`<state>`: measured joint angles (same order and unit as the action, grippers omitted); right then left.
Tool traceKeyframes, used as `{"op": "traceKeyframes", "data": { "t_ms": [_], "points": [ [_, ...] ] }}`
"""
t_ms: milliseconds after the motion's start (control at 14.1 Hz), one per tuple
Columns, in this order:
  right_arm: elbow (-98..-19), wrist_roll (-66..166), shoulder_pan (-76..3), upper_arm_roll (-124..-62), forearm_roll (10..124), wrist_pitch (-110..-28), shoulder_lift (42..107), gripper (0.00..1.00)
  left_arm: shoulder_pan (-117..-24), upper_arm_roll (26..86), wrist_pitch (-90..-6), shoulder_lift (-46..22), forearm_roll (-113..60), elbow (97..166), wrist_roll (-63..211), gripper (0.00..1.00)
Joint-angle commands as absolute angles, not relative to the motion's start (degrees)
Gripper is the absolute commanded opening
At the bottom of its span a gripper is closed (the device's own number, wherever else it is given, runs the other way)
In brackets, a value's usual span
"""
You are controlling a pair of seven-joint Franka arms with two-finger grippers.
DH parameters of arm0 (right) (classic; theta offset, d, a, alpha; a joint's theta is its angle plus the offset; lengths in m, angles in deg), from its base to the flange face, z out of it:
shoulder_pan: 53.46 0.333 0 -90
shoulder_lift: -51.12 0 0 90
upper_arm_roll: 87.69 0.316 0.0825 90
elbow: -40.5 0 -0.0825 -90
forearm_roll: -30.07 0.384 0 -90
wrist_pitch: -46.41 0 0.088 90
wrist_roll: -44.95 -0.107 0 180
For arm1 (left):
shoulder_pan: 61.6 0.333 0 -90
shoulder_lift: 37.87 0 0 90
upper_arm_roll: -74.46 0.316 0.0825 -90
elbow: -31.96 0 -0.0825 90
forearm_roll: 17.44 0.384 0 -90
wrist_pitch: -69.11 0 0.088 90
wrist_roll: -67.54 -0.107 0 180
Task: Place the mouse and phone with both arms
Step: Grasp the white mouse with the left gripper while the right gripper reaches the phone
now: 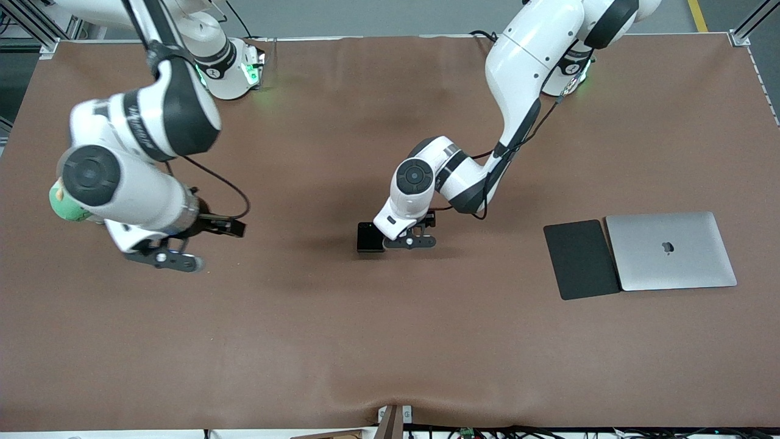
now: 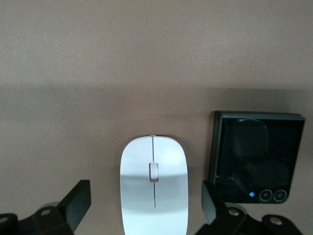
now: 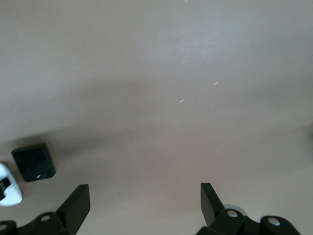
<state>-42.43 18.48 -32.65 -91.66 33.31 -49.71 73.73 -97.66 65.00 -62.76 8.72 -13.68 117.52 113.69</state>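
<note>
My left gripper needs to grab the white mouse by its long sides next, to put the mouse on the dark pad (image 1: 579, 260).
The white mouse (image 2: 154, 188) lies on the brown table, with the black folded phone (image 2: 257, 159) close beside it. My left gripper (image 2: 145, 196) is open and low over the mouse. Its fingers (image 2: 78, 200) stand on either side of the mouse with a gap, one of them between mouse and phone. In the front view the left gripper (image 1: 412, 238) hides the mouse, and the phone (image 1: 369, 237) shows beside it at mid-table. My right gripper (image 1: 204, 245) is open and empty, up over bare table toward the right arm's end. It shows the same in its wrist view (image 3: 145, 198), with the phone (image 3: 33, 161) farther off.
A dark grey flat pad (image 1: 581, 259) and a closed silver laptop (image 1: 670, 251) lie side by side toward the left arm's end. A green object (image 1: 66, 206) is partly hidden by the right arm. The brown mat (image 1: 390, 341) covers the table.
</note>
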Motion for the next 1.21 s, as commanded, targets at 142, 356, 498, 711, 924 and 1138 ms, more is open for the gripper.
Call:
{"op": "traceKeyframes", "data": {
  "t_ms": [142, 356, 498, 711, 924, 1138],
  "points": [
    [-41.33, 29.36, -32.28, -90.94, 35.87, -49.13, 74.23, 1.00, -98.51, 65.58, -63.52, 10.38, -12.08, 116.16, 115.79, 1.00],
    [-41.41, 33.70, -30.70, -91.03, 35.87, -50.09, 74.14, 1.00, -98.51, 65.58, -63.52, 10.64, -12.08, 116.07, 116.40, 1.00],
    [-41.42, 33.79, -29.91, -91.03, 35.78, -50.18, 74.14, 1.00, -98.51, 65.58, -63.52, 10.73, -12.08, 116.07, 116.49, 0.97],
    [-42.46, 33.79, -29.91, -91.03, 35.78, -51.32, 73.80, 1.00, -98.95, 65.58, -63.52, 11.17, -11.99, 116.07, 116.49, 0.92],
    [-43.79, 33.79, -29.91, -90.94, 35.87, -53.17, 73.27, 1.00, -98.95, 65.58, -63.52, 11.17, -12.08, 116.07, 116.49, 0.82],
    [-43.79, 33.79, -29.91, -90.51, 35.87, -53.17, 73.26, 1.00, -98.95, 65.58, -63.87, 11.26, -11.99, 116.07, 116.23, 0.66]
  ]
}}
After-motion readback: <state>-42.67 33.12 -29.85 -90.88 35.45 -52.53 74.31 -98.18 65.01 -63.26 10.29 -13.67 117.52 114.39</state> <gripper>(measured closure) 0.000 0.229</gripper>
